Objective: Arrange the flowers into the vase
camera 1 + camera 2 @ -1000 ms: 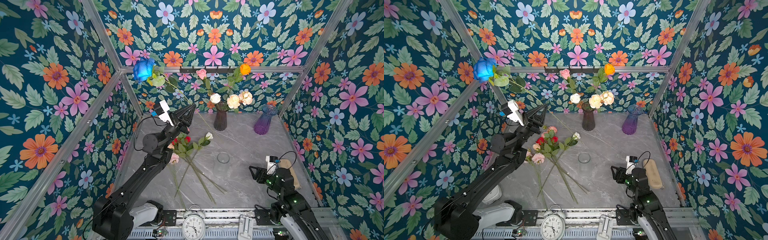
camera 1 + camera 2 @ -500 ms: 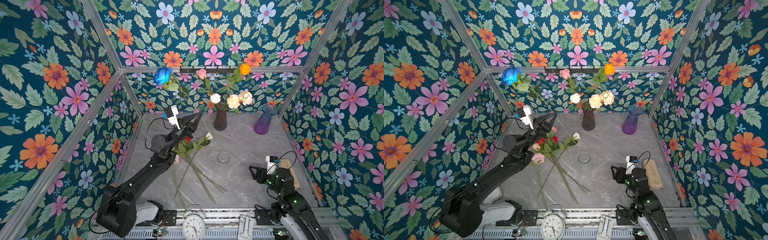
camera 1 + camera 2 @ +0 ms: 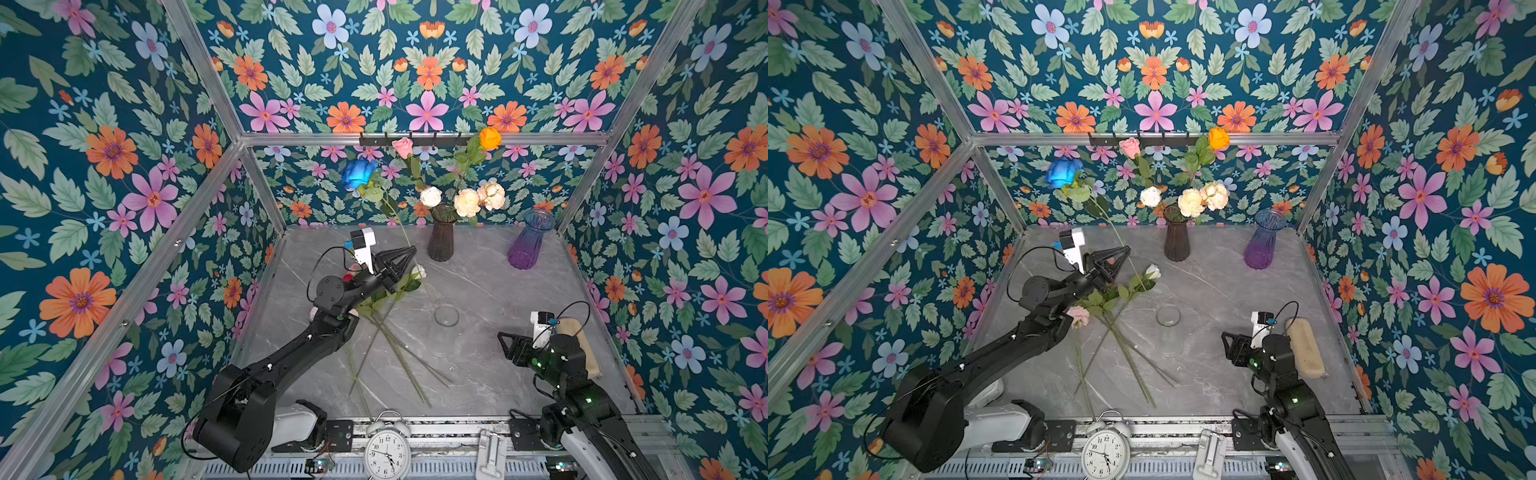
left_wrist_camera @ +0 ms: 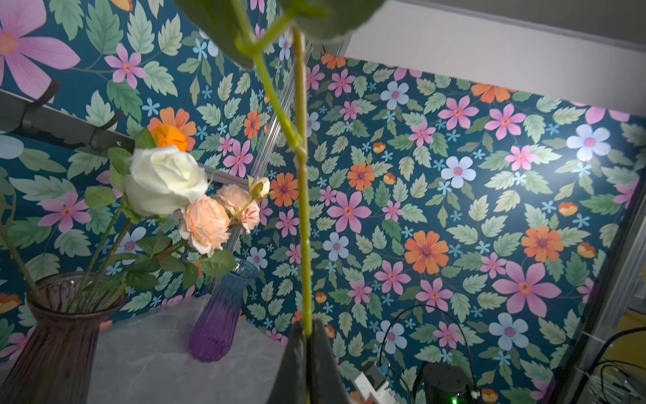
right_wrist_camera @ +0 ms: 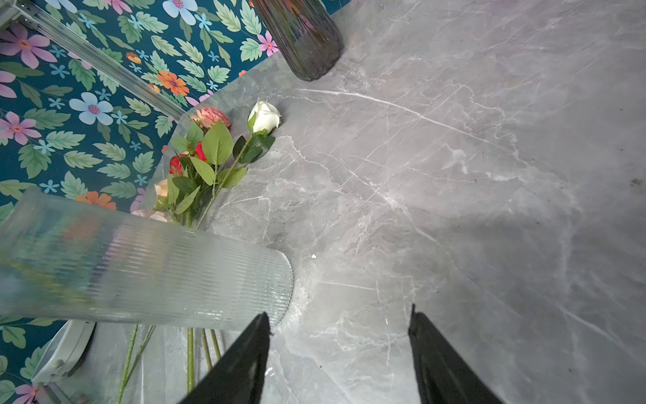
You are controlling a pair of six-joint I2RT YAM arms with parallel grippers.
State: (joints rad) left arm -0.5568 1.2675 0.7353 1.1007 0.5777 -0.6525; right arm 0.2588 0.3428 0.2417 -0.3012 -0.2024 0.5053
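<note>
I should keep the rose in my left gripper for now. Its tilted stem is only partway into the clear ribbed glass vase, so I should lower my gripper about 7 cm first, then let go.
My left gripper (image 3: 410, 250) (image 3: 1125, 249) (image 4: 307, 334) is shut on the thin green stem (image 4: 303, 210) of a blue rose. The rose's head (image 3: 358, 173) (image 3: 1063, 172) stands high, up and to the left of the dark vase (image 3: 441, 239) (image 3: 1177, 241) (image 4: 59, 332). That vase holds white, cream, pink and orange flowers (image 3: 465, 201). More flowers (image 3: 386, 299) (image 5: 213, 157) lie crossed on the table under the left arm. My right gripper (image 3: 503, 343) (image 3: 1227, 343) (image 5: 339, 316) is open and empty, low at the front right beside a clear ribbed glass vase (image 3: 446, 316) (image 5: 140, 266).
A purple vase (image 3: 528, 245) (image 3: 1262, 245) stands at the back right. A beige pad (image 3: 579, 347) lies along the right wall. An alarm clock (image 3: 387, 451) sits at the front edge. A black hook rail (image 3: 415, 140) runs along the back wall.
The left arm has carried the blue rose to the right and lower, closer to the dark vase. The right arm has stayed still.
</note>
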